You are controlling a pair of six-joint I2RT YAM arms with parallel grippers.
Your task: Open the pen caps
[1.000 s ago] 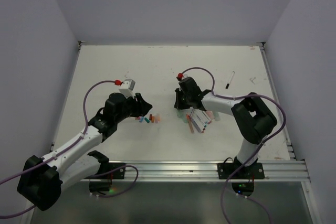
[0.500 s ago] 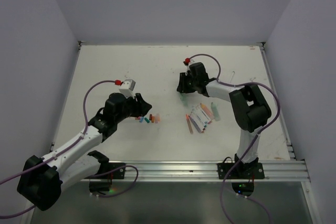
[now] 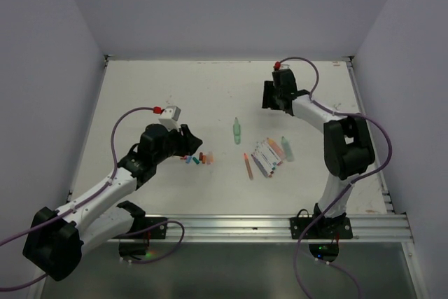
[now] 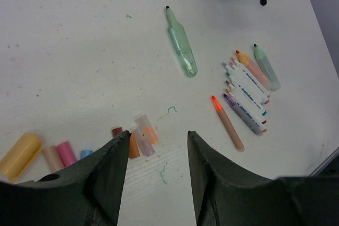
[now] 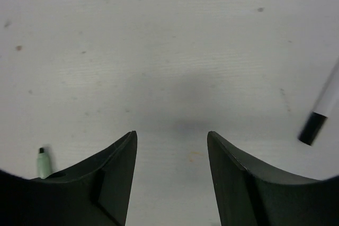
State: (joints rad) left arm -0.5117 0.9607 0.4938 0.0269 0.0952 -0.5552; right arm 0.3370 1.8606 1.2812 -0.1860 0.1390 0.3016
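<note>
The right gripper grabs the white pen's black cap next, and the white pen's body stays free for my left gripper.
Several loose pen caps (image 4: pixel 139 137), orange, pink, blue, red and clear, lie in a pile by my left fingertips; from above the pen caps (image 3: pixel 197 159) sit left of centre. My left gripper (image 4: pixel 158 136) (image 3: pixel 190 139) hovers over them, open and empty. A pale green highlighter (image 3: pixel 237 129) (image 4: pixel 181 43) lies alone mid-table, uncapped. The other pens (image 3: pixel 267 155) (image 4: pixel 244 95) lie side by side to its right. My right gripper (image 3: pixel 273 101) (image 5: pixel 170 136) is open and empty over bare table at the far right. A white pen with a black cap (image 5: pixel 320 110) lies just right of it.
The white table (image 3: pixel 161 96) has raised walls on both sides. A metal rail (image 3: pixel 231 227) runs along the near edge by the arm bases. The highlighter's tip (image 5: pixel 42 161) shows at the lower left of the right wrist view.
My right gripper opened, let go of the pale green highlighter mid-table, and moved back and to the right. The left arm has not moved.
</note>
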